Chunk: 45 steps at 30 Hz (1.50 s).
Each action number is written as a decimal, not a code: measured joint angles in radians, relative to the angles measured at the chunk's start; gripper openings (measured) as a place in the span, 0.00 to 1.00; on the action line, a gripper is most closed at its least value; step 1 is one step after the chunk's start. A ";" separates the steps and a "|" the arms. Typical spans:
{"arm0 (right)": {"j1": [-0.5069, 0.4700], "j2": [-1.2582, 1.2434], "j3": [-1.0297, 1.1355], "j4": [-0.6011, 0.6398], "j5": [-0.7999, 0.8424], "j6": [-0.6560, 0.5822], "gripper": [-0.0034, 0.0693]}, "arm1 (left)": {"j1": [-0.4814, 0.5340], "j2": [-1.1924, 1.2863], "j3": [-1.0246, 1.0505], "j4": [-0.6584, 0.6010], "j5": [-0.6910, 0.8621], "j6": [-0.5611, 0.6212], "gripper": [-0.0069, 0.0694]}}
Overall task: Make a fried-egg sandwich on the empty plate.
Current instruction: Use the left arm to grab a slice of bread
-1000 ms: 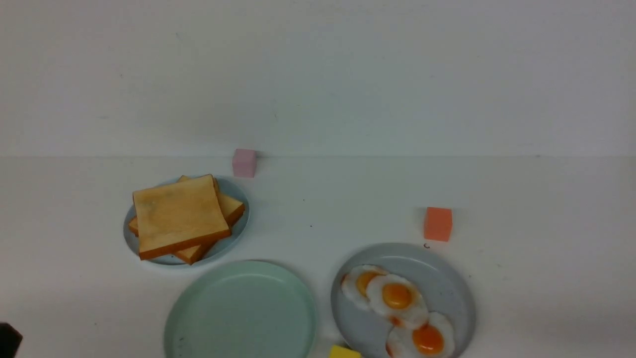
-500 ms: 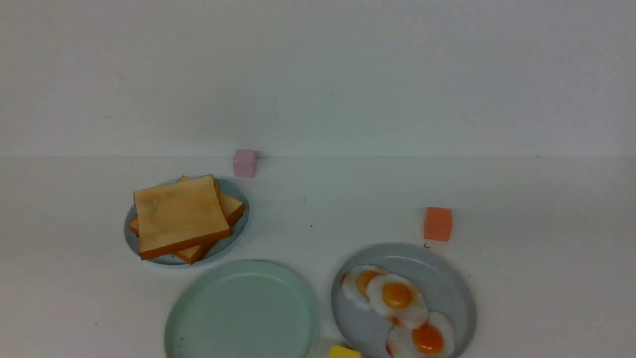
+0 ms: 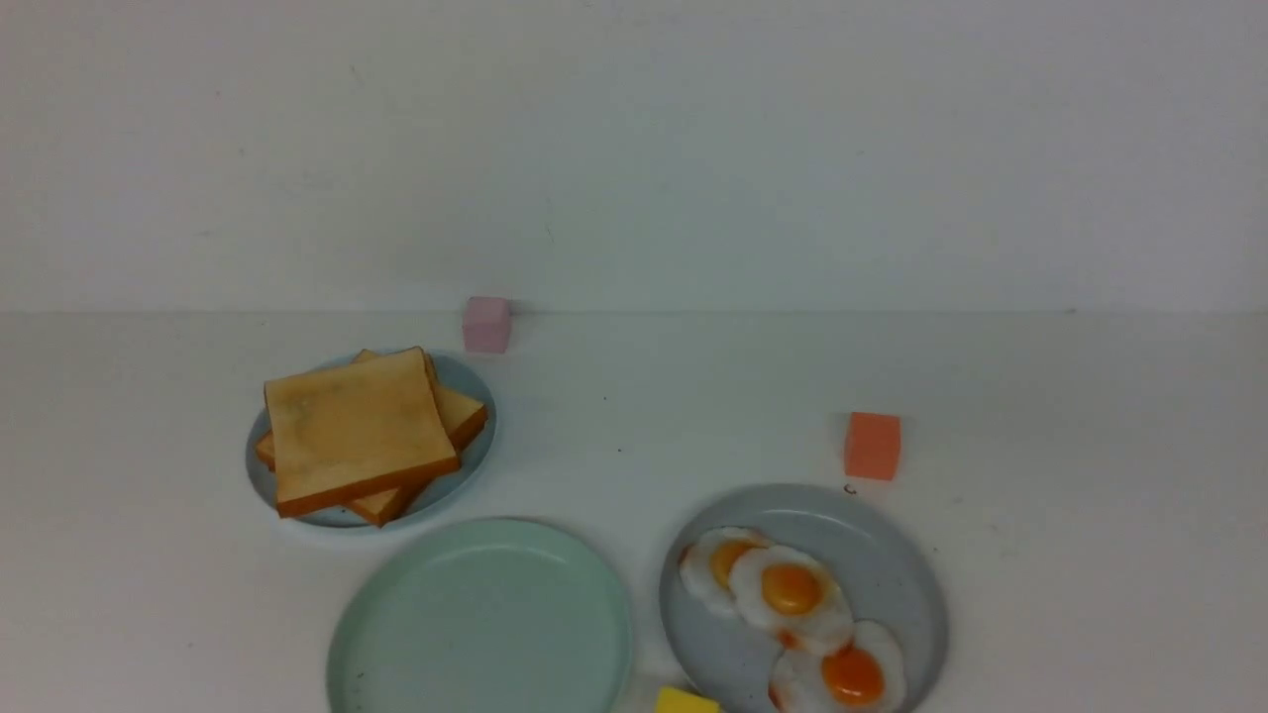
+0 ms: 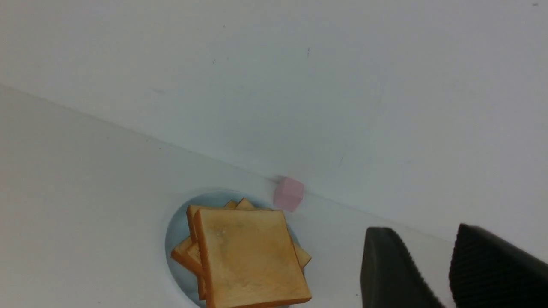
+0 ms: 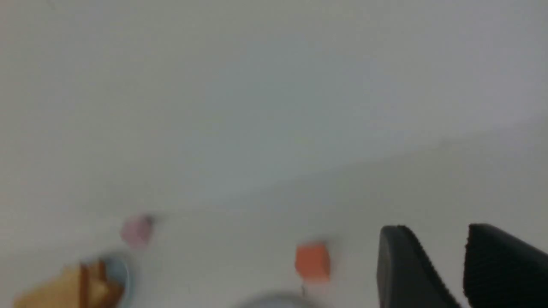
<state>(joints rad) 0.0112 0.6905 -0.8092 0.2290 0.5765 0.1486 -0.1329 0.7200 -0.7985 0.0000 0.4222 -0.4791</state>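
My right gripper is going to fill the sandwich on the empty plate [image 3: 478, 618] next, so it will grab the middle fried egg by its white edge [image 3: 820, 624].
The pale mint-green plate [image 3: 480, 619] lies bare at the front centre. A stack of golden toast slices [image 3: 357, 431] sits on a smaller light-blue plate [image 3: 472, 388] behind it to the left. Three fried eggs [image 3: 791, 591] lie on a grey-blue plate [image 3: 892, 560] to the right. No assembled sandwich is in view. Neither gripper shows in the front view. My left gripper [image 4: 424, 233] is open and empty, off to the side of the toast [image 4: 248, 256]. My right gripper [image 5: 436, 231] is open and empty, above the table beside the orange cube [image 5: 312, 261].
A pink cube [image 3: 486, 324] stands by the back wall behind the toast. An orange cube [image 3: 873, 446] stands behind the egg plate. A yellow cube [image 3: 686, 701] sits at the front edge between the two big plates.
A dark part of my left arm at the front view's lower left corner has gone out of view. The plates, toast and eggs have not moved.
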 joint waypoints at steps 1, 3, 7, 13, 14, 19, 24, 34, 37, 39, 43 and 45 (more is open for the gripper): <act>0.000 0.008 0.001 0.006 0.019 -0.015 0.38 | -0.002 0.013 0.000 0.000 -0.001 0.000 0.40; 0.000 0.054 0.008 0.064 0.113 -0.084 0.38 | -0.018 0.087 0.000 -0.014 0.001 -0.001 0.40; 0.000 0.134 0.009 0.195 0.234 -0.207 0.38 | -0.024 0.196 -0.004 -0.091 0.051 -0.001 0.40; 0.089 0.256 0.009 0.429 0.294 -0.448 0.38 | 0.005 0.447 -0.093 -0.210 0.178 0.013 0.40; 0.115 0.273 0.009 0.446 0.295 -0.471 0.39 | 0.029 0.490 -0.117 -0.241 0.209 0.031 0.40; 0.172 0.335 0.009 0.462 0.295 -0.502 0.46 | 0.197 0.662 -0.213 -0.435 0.334 0.259 0.40; 0.178 0.356 0.009 0.465 0.287 -0.533 0.53 | 0.307 0.796 -0.235 -0.559 0.322 0.440 0.49; 0.178 0.358 0.009 0.503 0.280 -0.540 0.55 | 0.301 1.003 -0.236 -0.703 0.194 0.746 0.76; 0.178 0.358 0.009 0.508 0.280 -0.540 0.55 | 0.301 1.037 -0.237 -0.808 0.188 0.867 0.77; 0.178 0.358 0.009 0.509 0.278 -0.540 0.55 | 0.301 1.055 -0.237 -0.875 0.188 0.942 0.76; 0.178 0.358 0.009 0.509 0.275 -0.540 0.55 | 0.301 1.077 -0.238 -0.947 0.180 1.021 0.69; 0.178 0.358 0.009 0.509 0.276 -0.540 0.55 | 0.301 1.082 -0.238 -0.950 0.177 1.033 0.63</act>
<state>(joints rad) 0.1892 1.0483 -0.7998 0.7377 0.8520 -0.3915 0.1681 1.8015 -1.0365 -0.9499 0.5995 0.5538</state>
